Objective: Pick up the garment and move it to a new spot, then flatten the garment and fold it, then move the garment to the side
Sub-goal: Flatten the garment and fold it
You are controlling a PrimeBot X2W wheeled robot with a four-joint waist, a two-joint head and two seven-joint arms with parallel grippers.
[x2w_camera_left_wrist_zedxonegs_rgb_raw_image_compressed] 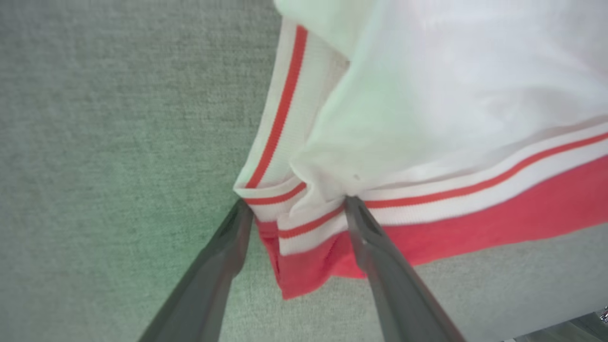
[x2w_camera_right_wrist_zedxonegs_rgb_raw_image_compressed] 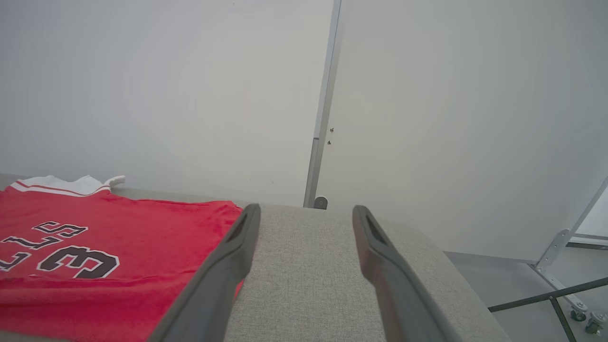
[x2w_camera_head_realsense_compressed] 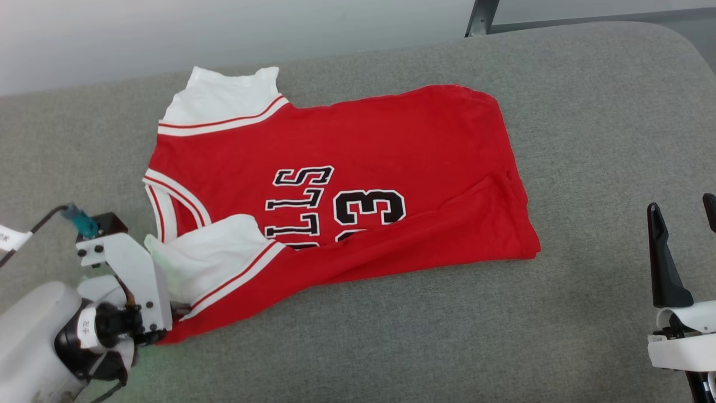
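I need to pinch the garment with my left gripper next, by that bunched fold of striped trim, because the garment is still folded over there and not yet flat.
The garment, a red jersey with white sleeves and black print, lies spread on the grey padded table. Its near long edge is folded up over part of the print. My left gripper is at the garment's near left corner, open. Its two fingers straddle a bunched fold of white sleeve and red-striped trim. In the head view the left wrist hides that corner. My right gripper stands open and empty at the lower right, clear of the cloth. From the right wrist the garment lies left of the right gripper.
A pale wall runs along the table's far edge. A metal post rises behind the table. Past the table's rounded right end, a metal frame on castors stands on the floor. Bare grey padding lies right of and in front of the garment.
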